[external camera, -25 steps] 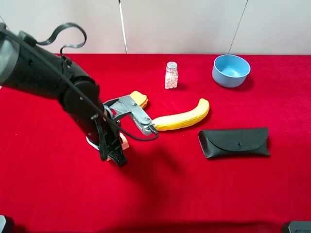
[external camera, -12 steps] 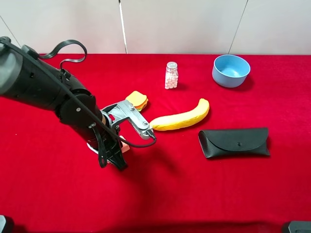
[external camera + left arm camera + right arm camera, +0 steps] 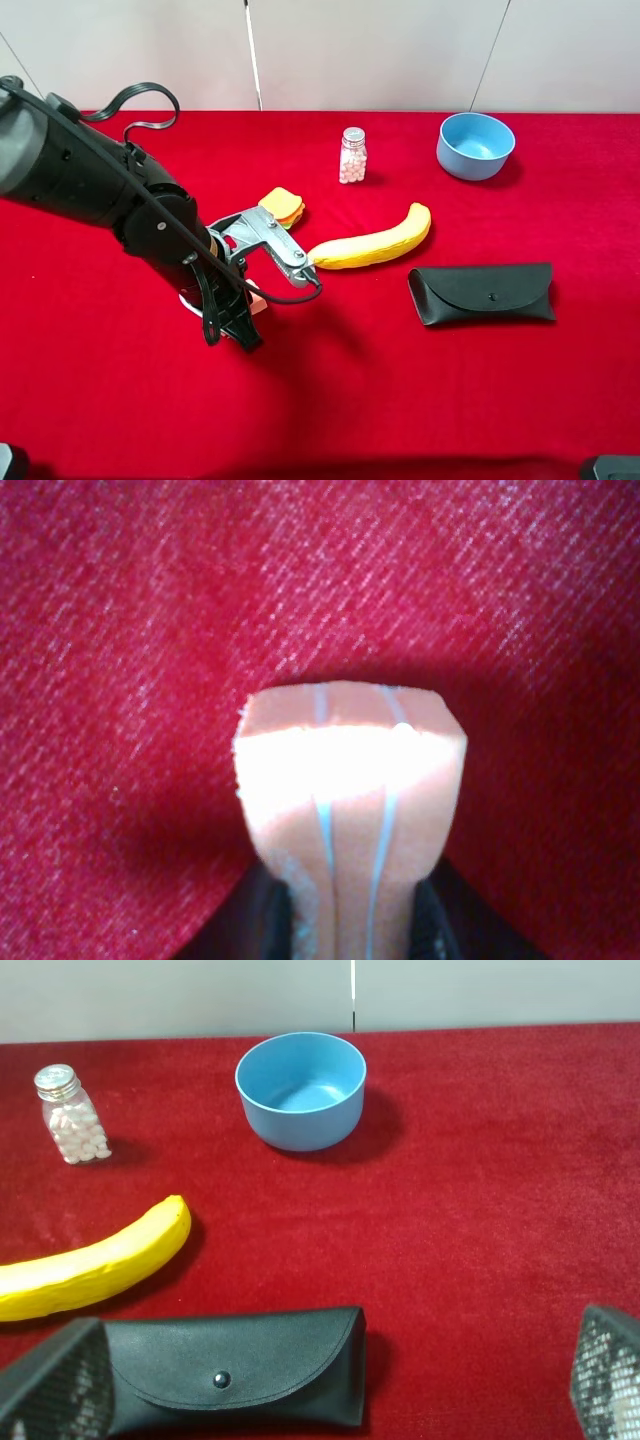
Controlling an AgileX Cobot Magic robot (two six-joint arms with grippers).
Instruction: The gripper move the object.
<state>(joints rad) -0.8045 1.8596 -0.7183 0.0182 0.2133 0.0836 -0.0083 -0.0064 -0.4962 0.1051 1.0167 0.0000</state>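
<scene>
My left gripper has the lower end of the cream block at the red cloth: the cream block's lower end (image 3: 352, 705) rests there, so the block would stay if I opened my left gripper now.
My left gripper (image 3: 243, 303) points down at the red cloth near the left middle of the table and is shut on the object (image 3: 257, 298). Only a pinkish-orange corner of the object shows beside the black arm. In the left wrist view the object (image 3: 350, 780) is a cream block with pinkish-orange edges, pinched between the dark fingers (image 3: 275, 920) just over the cloth. The left gripper (image 3: 350, 930) shows well inside the high view's picture, left of the middle. My right gripper (image 3: 330, 1385) is open and empty. Its mesh-patterned fingertips (image 3: 50, 1380) stand far apart over the black case.
A yellow-orange toy sandwich (image 3: 283, 206) lies just behind the left wrist. A banana (image 3: 370, 243) lies to its right. A pill bottle (image 3: 352, 155) and a blue bowl (image 3: 475, 145) stand at the back. A black glasses case (image 3: 483, 292) lies at the right.
Over the last second the left arm moved down a little and uncovered the toy sandwich. The block stayed in its grip. Nothing has moved in the last half second.
</scene>
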